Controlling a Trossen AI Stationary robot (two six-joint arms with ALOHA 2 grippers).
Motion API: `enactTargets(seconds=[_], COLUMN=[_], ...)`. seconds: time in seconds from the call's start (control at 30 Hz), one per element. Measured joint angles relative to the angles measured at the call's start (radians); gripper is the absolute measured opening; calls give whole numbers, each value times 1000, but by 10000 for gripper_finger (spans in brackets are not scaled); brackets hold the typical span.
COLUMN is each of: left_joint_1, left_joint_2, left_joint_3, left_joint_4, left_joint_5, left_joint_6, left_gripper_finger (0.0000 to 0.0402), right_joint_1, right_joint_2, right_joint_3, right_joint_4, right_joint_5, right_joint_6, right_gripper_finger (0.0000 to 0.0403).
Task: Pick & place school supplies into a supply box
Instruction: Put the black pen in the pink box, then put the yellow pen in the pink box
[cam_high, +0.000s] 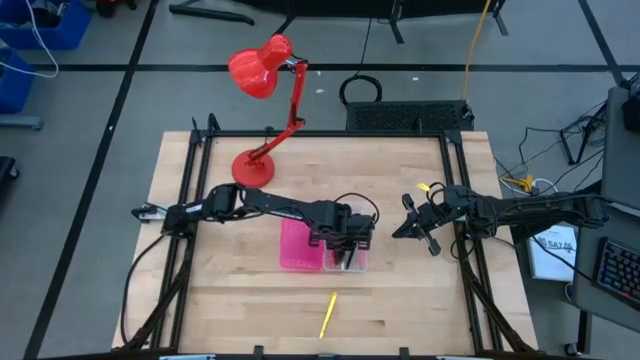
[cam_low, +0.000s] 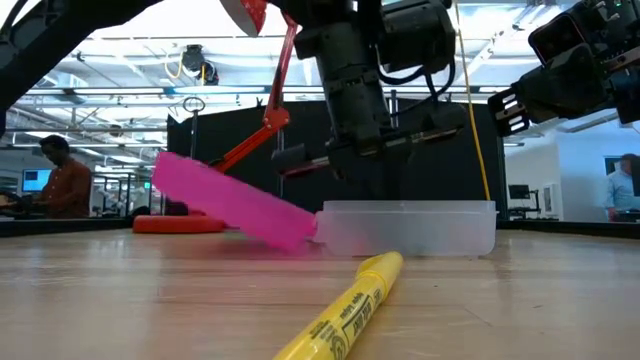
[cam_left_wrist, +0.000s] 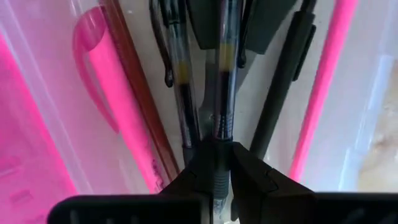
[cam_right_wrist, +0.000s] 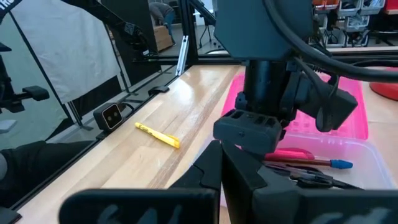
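The clear pen is inside the tray's sides and would lie in the clear tray (cam_high: 350, 260), so my left gripper needs to release it now.
The supply box sits mid-table, its pink perforated half (cam_high: 298, 245) tilted up beside the clear tray (cam_high: 350, 260). In the tray (cam_left_wrist: 373, 93) lie a pink pen (cam_left_wrist: 112, 87), a brown pencil (cam_left_wrist: 140, 93), black pens (cam_left_wrist: 177, 81) and a pink pencil (cam_left_wrist: 323, 81). My left gripper (cam_left_wrist: 222, 158) stands over the tray, pointing down, shut on a clear pen with dark ink (cam_left_wrist: 224, 74). My right gripper (cam_high: 405, 225) hovers right of the box, shut and holding nothing (cam_right_wrist: 222, 168). A yellow marker (cam_high: 328, 315) lies flat on the table near the front edge. Scissors show in the tray. My left gripper pinches the clear pen's barrel (cam_left_wrist: 222, 134) between its two fingers (cam_left_wrist: 186, 174), coming from above and pointing down, the fingers across the pen. The pen runs about level over the tray, alongside the pens lying there. Whether it touches them I cannot tell.
A red desk lamp (cam_high: 265, 110) stands with its base (cam_high: 252, 168) on the far left part of the table. Black frame rails (cam_high: 185, 230) run along both sides. Bare wood lies in front of the box around the yellow marker (cam_low: 345, 310). People show in the room behind.
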Motion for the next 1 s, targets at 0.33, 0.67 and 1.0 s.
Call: enactTargets(seconds=[0.33,0.67,1.0], left_joint_1=[-2,-2,-79], left_joint_2=[-8,-118,-401], left_joint_3=[-2,0,1], left_joint_4=[14,1,-211], left_joint_5=[-18,-111,-440], left_joint_6=[17,103,526], left_gripper_finger=[129,168,158], right_joint_1=[0,0,0], right_joint_2=[0,0,0], right_joint_3=[0,0,0], right_joint_4=[-7,-6,-7], right_joint_5=[0,0,0], right_joint_6=[0,1,15], right_gripper_finger=[0,0,0])
